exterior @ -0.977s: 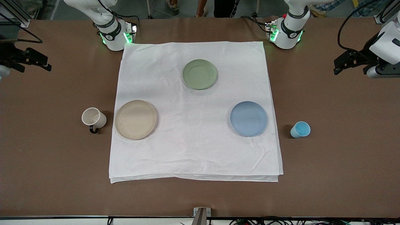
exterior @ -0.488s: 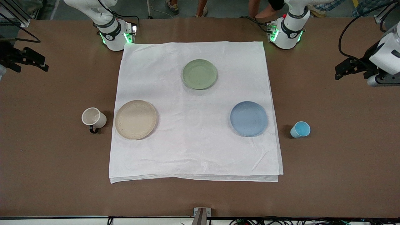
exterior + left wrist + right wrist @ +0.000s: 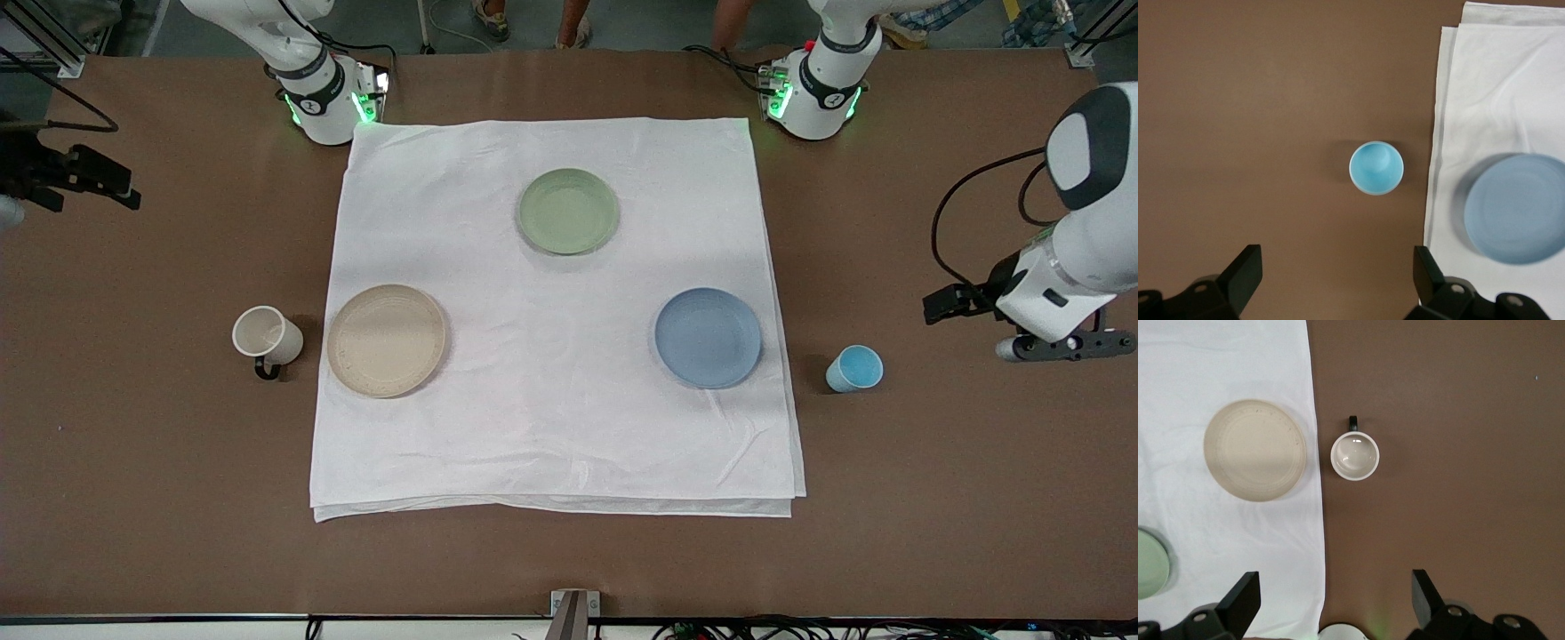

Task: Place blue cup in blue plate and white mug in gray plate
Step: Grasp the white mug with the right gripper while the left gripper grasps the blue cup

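Observation:
My right gripper should pick up the mug (image 3: 271,337) by its black handle next, so it can put the white mug in the beige plate (image 3: 386,340).
The blue cup (image 3: 854,369) stands upright on the bare brown table, beside the blue plate (image 3: 708,337), toward the left arm's end. My left gripper (image 3: 944,305) hangs open and empty over the bare table beside the cup. In the left wrist view (image 3: 1336,277) the cup (image 3: 1376,168) is apart from the fingers, with the blue plate (image 3: 1518,208) next to it. The white mug (image 3: 265,336) stands upright beside the beige plate (image 3: 386,340). My right gripper (image 3: 116,182) is open and empty, high over the table's right-arm end. Its view (image 3: 1333,600) shows the mug (image 3: 1355,456) and beige plate (image 3: 1255,459).
A green plate (image 3: 568,211) lies on the white cloth (image 3: 551,427) nearer the robot bases. All three plates sit on the cloth; the cup and the mug stand off it on the brown table (image 3: 960,498). The arm bases (image 3: 329,107) stand at the cloth's corners.
My left arm has swung toward the front camera and lowered, so its gripper now hangs close beside the blue cup. The right gripper has barely shifted. Cups and plates have not moved.

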You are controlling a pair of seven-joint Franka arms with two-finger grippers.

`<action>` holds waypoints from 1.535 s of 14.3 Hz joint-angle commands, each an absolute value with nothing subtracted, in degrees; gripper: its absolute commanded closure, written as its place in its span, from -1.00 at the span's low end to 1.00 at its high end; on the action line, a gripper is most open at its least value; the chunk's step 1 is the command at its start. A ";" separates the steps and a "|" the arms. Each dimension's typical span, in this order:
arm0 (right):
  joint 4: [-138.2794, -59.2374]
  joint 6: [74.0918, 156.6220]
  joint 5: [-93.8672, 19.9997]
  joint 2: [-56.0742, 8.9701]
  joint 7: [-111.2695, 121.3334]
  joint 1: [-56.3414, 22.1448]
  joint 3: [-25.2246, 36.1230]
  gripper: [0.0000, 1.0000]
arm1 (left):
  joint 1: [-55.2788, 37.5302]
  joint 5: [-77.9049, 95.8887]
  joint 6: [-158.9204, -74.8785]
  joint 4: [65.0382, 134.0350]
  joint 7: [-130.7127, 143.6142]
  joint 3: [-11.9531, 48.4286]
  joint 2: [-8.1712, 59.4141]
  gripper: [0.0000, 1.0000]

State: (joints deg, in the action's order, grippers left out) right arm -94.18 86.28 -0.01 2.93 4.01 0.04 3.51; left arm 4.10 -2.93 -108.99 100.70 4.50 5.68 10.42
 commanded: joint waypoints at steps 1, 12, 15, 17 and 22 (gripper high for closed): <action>-92.46 93.57 0.96 -6.29 4.75 0.70 3.52 -1.00 | 4.57 -3.87 -117.48 105.54 4.66 5.80 13.08 -0.98; -112.06 132.97 -5.27 -23.89 -0.70 0.53 3.43 -1.00 | 5.98 -3.87 -136.84 112.06 4.57 5.80 25.74 -0.11; -112.85 132.98 -5.27 -25.31 -0.62 0.53 3.43 -0.68 | 5.98 -3.87 -137.02 112.06 4.57 5.80 26.72 0.40; -113.46 132.72 -5.27 -25.58 -0.62 0.44 3.34 -0.24 | 5.98 -3.87 -136.93 112.06 4.57 5.80 26.54 0.80; -112.77 131.06 -5.27 -25.31 -0.17 0.44 3.34 0.99 | 5.36 -3.78 -129.31 112.68 7.72 9.21 20.14 1.00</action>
State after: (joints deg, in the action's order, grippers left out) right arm -112.36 132.13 -4.41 -26.41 0.07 0.22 3.66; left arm 5.60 -2.94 -133.48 111.48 5.01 7.03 24.74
